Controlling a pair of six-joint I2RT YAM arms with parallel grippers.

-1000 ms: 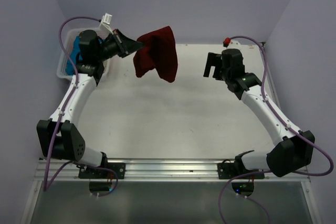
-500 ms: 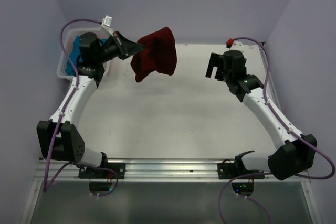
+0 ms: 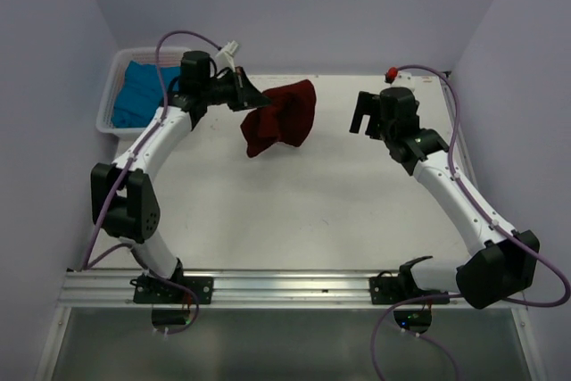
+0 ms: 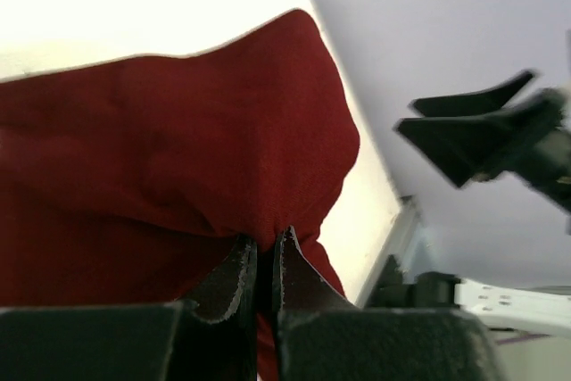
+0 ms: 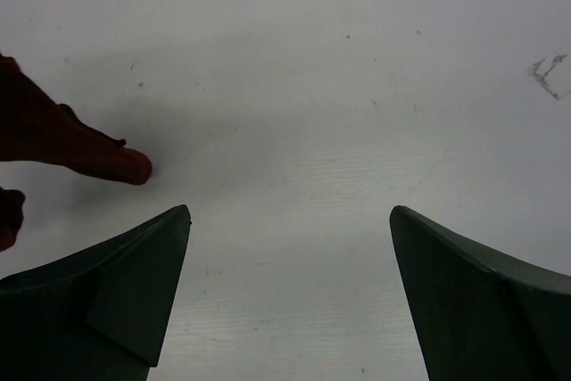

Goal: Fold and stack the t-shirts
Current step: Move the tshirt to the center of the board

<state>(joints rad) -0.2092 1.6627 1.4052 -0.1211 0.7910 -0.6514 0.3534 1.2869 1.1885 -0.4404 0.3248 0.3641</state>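
The red shirt hangs from one fold, so it stays in my left gripper, which should first go about 5 cm down and about 5 cm to the right before letting go. Released now, it would fall bunched onto the table's far middle.
A dark red t-shirt hangs bunched from my left gripper over the far middle of the table. In the left wrist view the gripper is shut on a fold of the red shirt. My right gripper is open and empty to the right of the shirt, above the table. In the right wrist view the gripper has its jaws wide apart over bare table, and an edge of the red shirt shows at the left. A blue t-shirt lies in the bin.
A white bin stands at the far left corner of the white table. A small red object sits on the right arm, at its wrist. Purple walls close in the back and sides.
My left gripper has swung right and lower with the red shirt, away from the bin toward the table's middle. The right arm has barely moved.
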